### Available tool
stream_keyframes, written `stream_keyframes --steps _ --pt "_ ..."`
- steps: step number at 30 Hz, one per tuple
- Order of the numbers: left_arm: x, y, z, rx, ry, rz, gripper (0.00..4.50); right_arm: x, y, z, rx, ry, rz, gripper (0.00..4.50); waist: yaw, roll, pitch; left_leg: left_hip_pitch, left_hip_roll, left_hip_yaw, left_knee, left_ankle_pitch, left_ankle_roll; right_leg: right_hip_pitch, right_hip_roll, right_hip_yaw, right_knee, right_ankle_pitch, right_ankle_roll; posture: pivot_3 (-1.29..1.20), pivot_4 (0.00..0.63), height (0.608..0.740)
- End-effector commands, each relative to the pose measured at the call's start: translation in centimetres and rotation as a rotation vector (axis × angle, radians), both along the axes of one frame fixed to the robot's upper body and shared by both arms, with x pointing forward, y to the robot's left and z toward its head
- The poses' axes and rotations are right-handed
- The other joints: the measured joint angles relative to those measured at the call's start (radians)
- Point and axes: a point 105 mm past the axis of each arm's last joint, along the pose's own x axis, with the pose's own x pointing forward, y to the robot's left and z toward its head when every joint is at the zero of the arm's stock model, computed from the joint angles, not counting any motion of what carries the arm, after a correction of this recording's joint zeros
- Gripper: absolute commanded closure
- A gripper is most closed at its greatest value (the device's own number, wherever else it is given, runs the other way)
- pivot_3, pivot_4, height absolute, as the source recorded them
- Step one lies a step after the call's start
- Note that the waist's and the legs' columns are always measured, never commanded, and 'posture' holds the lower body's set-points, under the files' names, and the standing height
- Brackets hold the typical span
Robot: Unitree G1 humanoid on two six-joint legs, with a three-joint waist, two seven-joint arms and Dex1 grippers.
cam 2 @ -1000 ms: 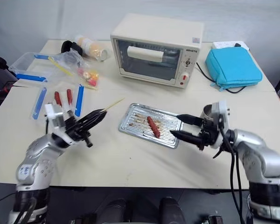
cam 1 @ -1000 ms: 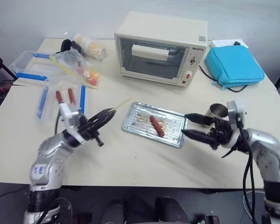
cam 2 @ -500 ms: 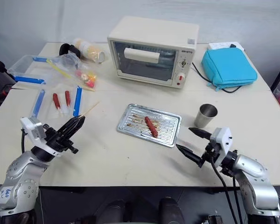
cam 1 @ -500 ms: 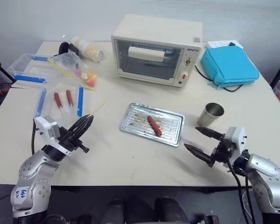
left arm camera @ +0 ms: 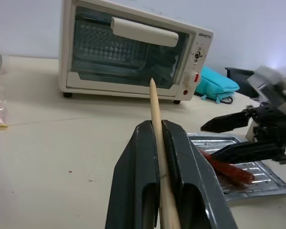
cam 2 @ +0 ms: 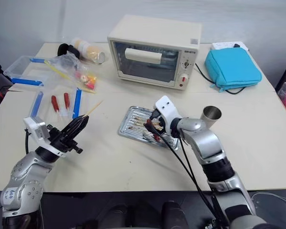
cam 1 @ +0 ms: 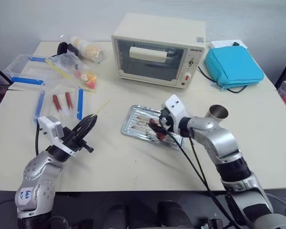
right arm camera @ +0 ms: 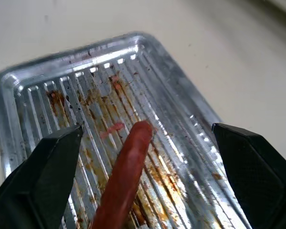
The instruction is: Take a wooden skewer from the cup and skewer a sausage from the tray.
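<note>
The right gripper grabs the sausage by its middle (right arm camera: 118, 194) next, which leaves the sausage's rounded end (right arm camera: 143, 129) free to take the wooden skewer.
My left gripper (cam 1: 89, 121) is shut on the wooden skewer (cam 1: 102, 107), whose pale tip sticks out past the fingers toward the toaster oven. In the left wrist view the skewer (left arm camera: 156, 116) runs up between the closed fingers (left arm camera: 139, 177). The shiny tray (cam 1: 135, 118) lies at the table's middle with the reddish-brown sausage (right arm camera: 126, 171) on its ribbed bottom (right arm camera: 81, 95). My right gripper (cam 1: 156, 127) hangs low over the tray, open, with one finger (right arm camera: 43, 176) on each side of the sausage. The metal cup (cam 1: 218, 112) stands to the right of the tray.
A cream toaster oven (cam 1: 157, 50) stands at the back, a blue pouch (cam 1: 233, 64) to its right. At the left lie a clear blue-edged box with red sausages (cam 1: 62, 101), another clear plastic box (cam 1: 24, 69) and a jar on its side (cam 1: 86, 47).
My right gripper has swung from the near right of the table, left and forward over the tray, still open, now straddling the sausage. The left gripper still holds the skewer, barely moved.
</note>
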Motion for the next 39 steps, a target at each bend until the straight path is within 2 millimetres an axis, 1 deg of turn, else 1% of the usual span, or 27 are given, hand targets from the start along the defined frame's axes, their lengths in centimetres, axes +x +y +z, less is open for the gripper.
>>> stream_keyframes --steps 1,4,8,9,10,15,19,25,28,30,32,34,35,36,39 --pt "-0.2 0.1 0.6 0.006 -0.038 0.003 4.5 0.0 0.4 0.3 -0.017 0.01 -0.013 0.02 -0.001 0.0 0.0 -0.001 0.0 0.0 0.0 0.0 0.0 -0.001 -0.001 -0.001 0.0 0.0 0.0 0.0 0.15 0.74" --pt "-0.2 0.3 0.5 0.007 -0.039 0.005 4.5 -0.3 0.5 -0.2 -0.041 0.043 -0.004 0.02 -0.003 0.0 0.0 -0.004 -0.001 0.0 0.002 0.0 0.001 -0.002 -0.001 -0.004 0.0 0.0 0.001 0.0 0.15 0.74" --pt "-0.2 0.4 0.4 0.009 -0.042 0.006 4.5 -0.5 0.4 -0.7 -0.07 0.057 0.009 0.02 -0.005 0.0 0.0 -0.004 0.0 -0.001 0.002 0.0 0.001 -0.002 -0.001 -0.006 0.0 0.0 0.0 0.0 0.15 0.74" --pt "-0.2 0.4 0.4 0.01 -0.043 0.005 4.5 -0.6 0.5 -0.7 -0.071 0.057 0.013 0.4 -0.005 0.0 0.0 -0.004 0.0 -0.001 0.002 0.0 0.001 -0.002 -0.001 -0.006 0.0 0.0 0.0 0.0 0.15 0.74" --pt "-0.2 0.3 0.4 0.011 -0.044 0.004 4.5 -0.7 0.6 -0.7 -0.071 0.056 0.02 0.61 -0.005 0.0 0.0 -0.004 0.0 -0.001 0.002 0.0 0.001 -0.002 -0.001 -0.006 0.0 0.0 0.0 0.0 0.15 0.74" --pt "-0.2 0.2 0.2 0.014 -0.048 -0.001 4.5 -0.8 1.0 -0.4 -0.065 0.033 0.052 2.3 -0.004 0.0 0.0 -0.004 0.0 -0.001 0.002 0.0 0.001 -0.002 -0.001 -0.006 0.001 0.0 0.0 0.0 0.15 0.74" --pt "-0.4 0.0 0.1 0.018 -0.047 -0.011 4.5 -1.2 1.6 0.1 -0.049 0.008 0.129 3.61 -0.005 0.0 0.0 -0.005 0.0 -0.001 0.002 0.0 0.001 -0.003 -0.001 -0.006 0.0 0.0 0.0 0.0 0.15 0.74" --pt "-0.6 -0.2 0.0 0.029 -0.047 -0.03 4.5 -1.9 1.5 1.1 -0.022 -0.017 0.233 3.61 -0.004 0.0 0.0 -0.007 0.0 -0.002 0.002 0.0 0.001 -0.004 -0.001 -0.007 0.0 0.0 0.0 0.0 0.15 0.74" --pt "-0.7 -0.5 -0.1 0.048 -0.041 -0.074 4.5 -3.1 1.4 2.5 -0.018 -0.091 0.408 3.61 -0.003 0.0 0.0 -0.008 0.0 -0.001 0.002 0.0 0.001 -0.005 -0.001 -0.008 0.0 0.0 0.0 0.0 0.15 0.74" --pt "-1.1 -1.3 -0.2 0.081 -0.032 -0.153 4.5 -4.2 1.3 3.5 -0.019 -0.144 0.526 3.61 -0.003 0.0 0.0 -0.008 0.0 -0.001 0.002 0.0 0.001 -0.006 -0.001 -0.009 0.0 0.0 0.0 0.0 0.15 0.74" --pt "-2.0 -2.1 -0.3 0.127 -0.019 -0.262 4.5 -5.9 0.9 4.6 -0.005 -0.185 0.67 3.61 -0.002 0.0 0.0 -0.008 0.0 -0.001 0.002 0.0 0.001 -0.006 -0.001 -0.01 0.0 0.0 0.0 0.0 0.15 0.74" --pt "-2.7 -2.6 -0.5 0.178 -0.006 -0.35 4.5 -7.3 0.1 5.1 -0.024 -0.201 0.789 3.61 -0.002 0.0 0.0 -0.008 0.0 -0.001 0.001 0.0 0.001 -0.005 -0.001 -0.011 -0.001 0.0 0.0 0.0 0.15 0.74" --pt "-3.1 -2.9 -0.4 0.222 -0.032 -0.392 4.5 -8.3 -0.5 5.1 -0.046 -0.198 0.871 3.61 -0.002 0.0 0.0 -0.008 0.0 -0.001 0.001 0.0 0.001 -0.005 -0.001 -0.011 -0.001 0.0 0.0 0.0 0.15 0.74" --pt "-3.3 -3.1 -0.5 0.263 -0.046 -0.425 4.5 -8.8 -0.9 5.1 -0.064 -0.195 0.92 3.61 -0.002 -0.001 0.0 -0.008 0.0 -0.001 0.001 0.0 0.001 -0.005 -0.001 -0.012 -0.001 0.0 0.0 0.0 0.15 0.74" --pt "-4.5 -4.0 -1.1 0.35 -0.022 -0.581 4.5 -9.0 -1.4 5.4 -0.091 -0.18 0.964 3.61 -0.002 -0.001 0.0 -0.007 0.0 -0.002 0.002 0.0 0.002 -0.004 -0.002 -0.012 -0.002 0.0 0.0 0.0 0.15 0.74"
